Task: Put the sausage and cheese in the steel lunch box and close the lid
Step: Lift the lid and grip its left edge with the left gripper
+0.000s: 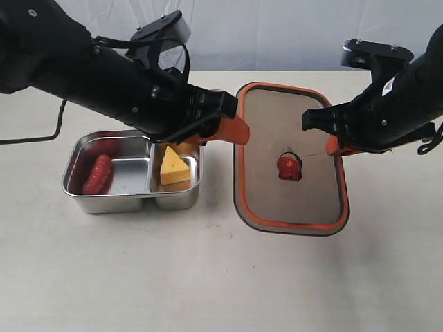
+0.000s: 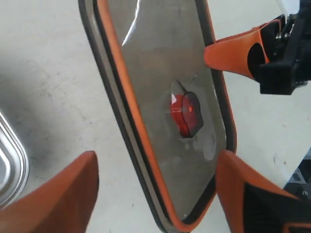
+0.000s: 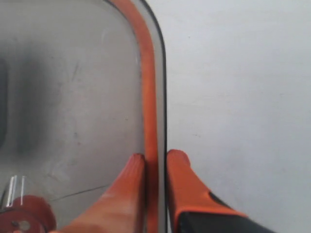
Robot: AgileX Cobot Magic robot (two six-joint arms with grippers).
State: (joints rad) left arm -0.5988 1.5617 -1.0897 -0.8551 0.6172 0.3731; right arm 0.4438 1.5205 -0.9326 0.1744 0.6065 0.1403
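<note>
My left gripper grabs the lid by its long orange-sealed rim (image 1: 240,173) next, to close the steel lunch box (image 1: 122,199).
The steel lunch box (image 1: 122,199) sits open at the left. The red sausage (image 1: 97,173) lies in its left compartment and the yellow cheese (image 1: 174,168) in its right one. Beside it the lid (image 1: 277,117) is held up off the table, tilted, with its orange seal rim showing and its red valve (image 1: 289,167) at the centre. My left gripper (image 1: 232,126) is open at the lid's left edge; in the left wrist view its fingers (image 2: 63,194) straddle one end of the lid (image 2: 155,63). My right gripper (image 3: 156,167) is shut on the lid's right rim (image 3: 150,97).
A black cable (image 1: 34,135) trails over the pale table at the far left. The left arm reaches over the back of the box. A corner of the box (image 2: 12,165) shows in the left wrist view, as does one right finger (image 2: 233,51).
</note>
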